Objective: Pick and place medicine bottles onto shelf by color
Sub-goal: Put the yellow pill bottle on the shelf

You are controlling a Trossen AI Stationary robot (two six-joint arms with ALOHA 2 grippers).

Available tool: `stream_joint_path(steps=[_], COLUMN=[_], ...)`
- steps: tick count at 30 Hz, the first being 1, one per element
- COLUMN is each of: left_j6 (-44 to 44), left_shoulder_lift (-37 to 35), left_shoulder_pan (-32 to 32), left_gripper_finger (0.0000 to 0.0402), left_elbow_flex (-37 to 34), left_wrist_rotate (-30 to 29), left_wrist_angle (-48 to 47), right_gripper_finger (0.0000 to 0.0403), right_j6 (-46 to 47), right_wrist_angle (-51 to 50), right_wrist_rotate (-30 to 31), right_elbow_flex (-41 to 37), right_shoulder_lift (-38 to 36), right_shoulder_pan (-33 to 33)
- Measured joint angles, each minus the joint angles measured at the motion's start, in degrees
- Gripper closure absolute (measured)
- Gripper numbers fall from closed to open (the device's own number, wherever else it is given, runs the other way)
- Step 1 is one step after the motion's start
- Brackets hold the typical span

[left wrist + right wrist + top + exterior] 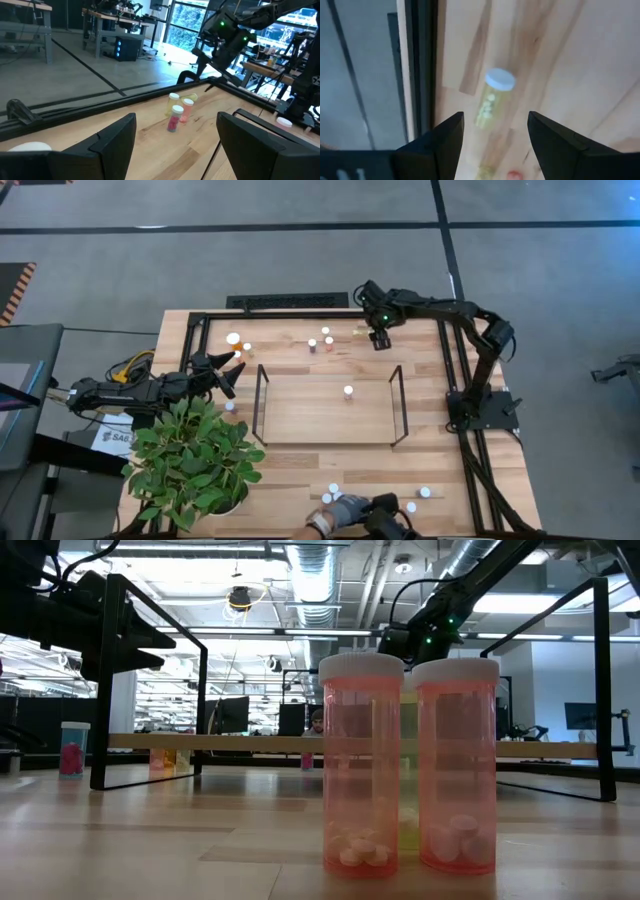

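The yellowish bottle's white cap (500,79) is small and still below my right gripper's fingers, so they would miss if they closed now. My right gripper will go lower first and then close.
Small white-capped medicine bottles stand around the table. A group (322,338) is near the far edge, and one (348,391) stands on the light-wood shelf (310,415). A larger one (233,338) is at the far left, and several (330,492) are at the near edge. My right gripper (380,338) hovers open near the far edge. Its fingers (495,120) stand above a yellowish bottle (492,97) without touching it. My left gripper (228,372) is open and empty, left of the shelf, pointing toward the far group (177,112).
A potted plant (195,455) fills the near-left corner. A person's gloved hand (340,508) reaches in at the near edge among the bottles. A black frame (300,315) bounds the table. Two orange bottles (405,765) stand right before the low camera.
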Motion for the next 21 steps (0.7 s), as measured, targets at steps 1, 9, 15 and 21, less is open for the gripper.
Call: stream_joint_path(steps=[1,9,15,21], left_j6=[0.0,0.0,0.0,0.0], left_shoulder_lift=[0.0,0.0,0.0,0.0], left_shoulder_pan=[0.01,-0.01,0.01,0.0], left_gripper_finger=[0.0137,0.0137,0.0137,0.0137], left_elbow_flex=[0.0,0.02,0.02,0.0], left_wrist_rotate=[0.04,-0.07,-0.03,-0.03], left_wrist_angle=[-0.02,-0.02,-0.01,-0.02], right_gripper_finger=[0.0159,0.0159,0.0159,0.0159], right_j6=[0.66,4.51,5.39,5.52], right_wrist_angle=[0.4,-0.93,0.68,2.09], right_wrist_rotate=[0.06,0.09,-1.14,-1.88], right_elbow_flex=[0.1,-0.01,-0.03,-0.03], right_shoulder_lift=[0.37,2.08,4.48,6.22], right_shoulder_pan=[0.33,0.37,0.01,-0.13])
